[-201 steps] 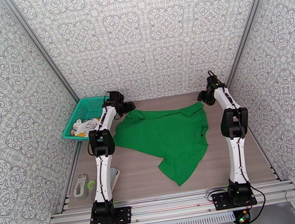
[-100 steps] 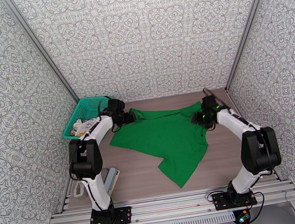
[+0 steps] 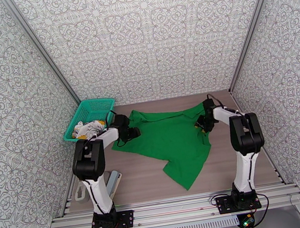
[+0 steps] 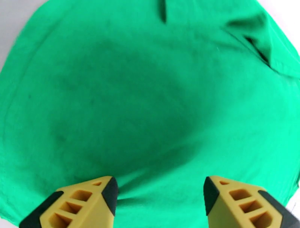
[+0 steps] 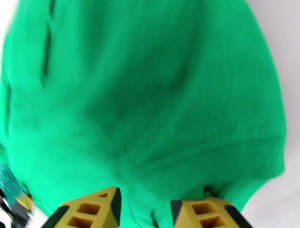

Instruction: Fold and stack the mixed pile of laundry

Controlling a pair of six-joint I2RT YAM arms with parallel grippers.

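Observation:
The left gripper next needs to grab the green shirt's edge on the basket side, opposite the right gripper, to spread the shirt flat for folding.
The bright green shirt (image 3: 167,141) lies spread across the middle of the table, one part trailing toward the near edge. My left gripper (image 3: 133,132) is low over its left edge, open, with flat green cloth (image 4: 150,105) under its yellow fingers (image 4: 86,202). My right gripper (image 3: 201,125) is down on the shirt's right side. Its jaws stand apart, narrower than the left's, with a ridge of green cloth (image 5: 150,131) between the fingertips (image 5: 97,208). The white printed garment (image 3: 87,128) lies crumpled in the basket.
The teal mesh basket (image 3: 97,107) sits tilted against the left wall at the back. A grey-and-white object (image 3: 82,190) and a flat white piece (image 3: 114,180) lie near the left arm's base. Patterned walls close in on three sides.
Both grippers came back from the shirt's far corners and dropped onto the cloth nearer me. The right jaws have narrowed. The shirt's far edge shifted slightly.

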